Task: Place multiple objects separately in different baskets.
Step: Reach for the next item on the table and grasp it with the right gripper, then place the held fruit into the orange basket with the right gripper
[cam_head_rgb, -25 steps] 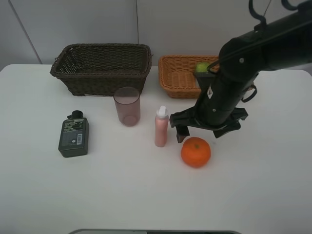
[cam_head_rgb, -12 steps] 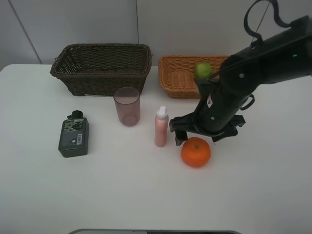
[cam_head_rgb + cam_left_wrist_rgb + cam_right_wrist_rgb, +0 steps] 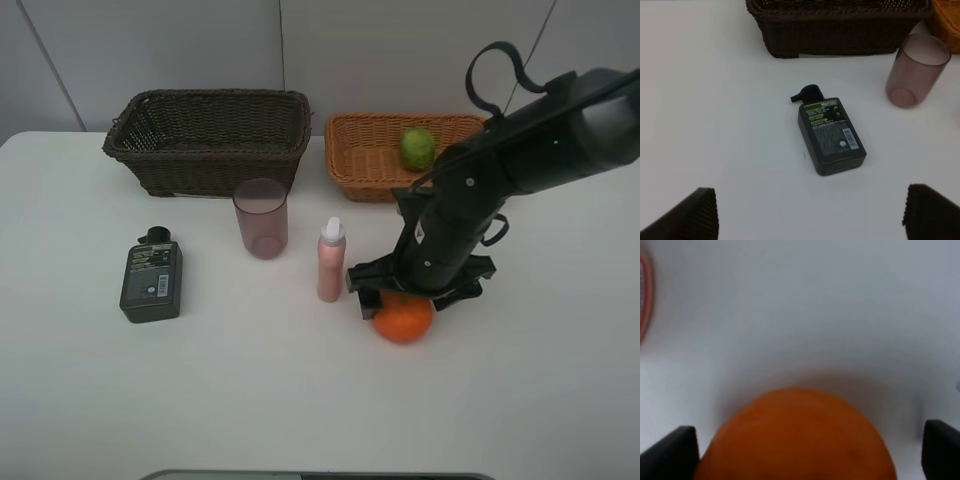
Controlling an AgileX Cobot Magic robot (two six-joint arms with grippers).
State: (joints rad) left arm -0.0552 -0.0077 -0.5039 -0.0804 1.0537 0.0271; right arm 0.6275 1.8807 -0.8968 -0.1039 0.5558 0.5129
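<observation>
My right gripper closes now, since its fingers sit low on either side of the orange. Closing now would catch it.
The orange (image 3: 405, 320) lies on the white table, and my right gripper (image 3: 407, 297) is open, low over it, with a finger on each side. In the right wrist view the orange (image 3: 800, 435) fills the gap between the two fingertips (image 3: 675, 450). The green lime-like fruit (image 3: 418, 148) lies in the light tan basket (image 3: 362, 160). The pink bottle (image 3: 331, 260), the pink cup (image 3: 261, 218) and the dark green flask (image 3: 151, 281) stand or lie in front of the dark brown basket (image 3: 210, 140). My left gripper (image 3: 812, 220) is open in front of the flask (image 3: 830, 132). The peach is out of view.
The pink bottle stands close to the left of my right gripper, and its edge shows in the right wrist view (image 3: 644, 295). The left wrist view also shows the cup (image 3: 915, 70) and the dark basket (image 3: 840, 30). The white table (image 3: 200, 390) reaches the front edge.
My right arm has moved forward and down from behind the orange until its open fingers straddle it. The lime in the tan basket, earlier partly hidden by the arm, now shows fully.
</observation>
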